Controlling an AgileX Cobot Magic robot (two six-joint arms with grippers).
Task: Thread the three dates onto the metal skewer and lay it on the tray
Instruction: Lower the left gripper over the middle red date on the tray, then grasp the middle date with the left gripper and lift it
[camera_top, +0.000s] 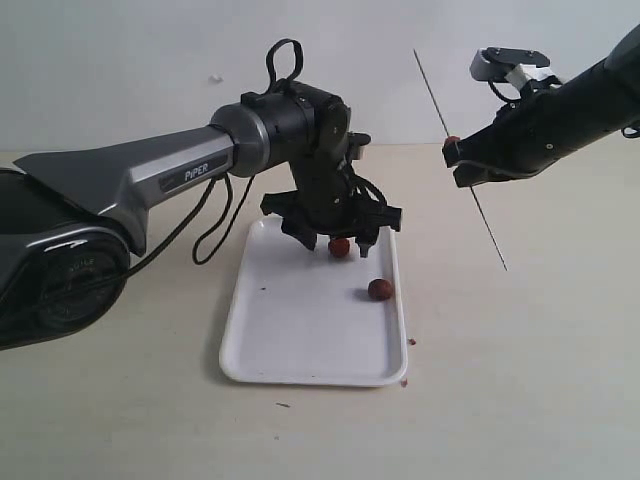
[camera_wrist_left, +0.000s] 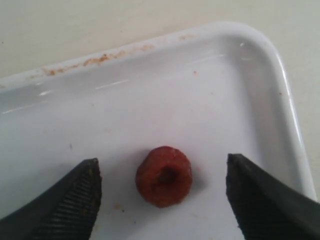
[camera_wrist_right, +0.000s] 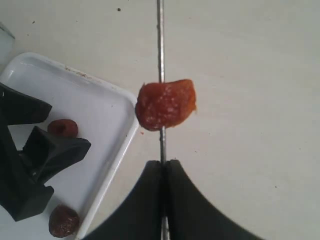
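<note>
My left gripper closes now, since its fingers reach down on either side of that date. Closing now would catch the far date on the tray (camera_top: 300, 330).
The white tray (camera_top: 300, 330) lies in the middle of the table. Two dates rest on it: one (camera_top: 340, 246) near the far end and one (camera_top: 379, 289) by the right rim. My left gripper (camera_top: 335, 240) hangs open just over the far date (camera_wrist_left: 163, 176), a finger on each side, not touching. My right gripper (camera_top: 462, 165) is shut on the thin metal skewer (camera_top: 455, 150), held tilted in the air right of the tray. A third date (camera_wrist_right: 165, 104) is threaded on the skewer (camera_wrist_right: 160, 40) just beyond the fingertips (camera_wrist_right: 172, 172).
Reddish crumbs (camera_top: 408, 342) lie beside the tray's right rim, and a smear marks the tray's far rim (camera_wrist_left: 95, 60). The left arm's body (camera_top: 130, 180) reaches in from the left above the table.
</note>
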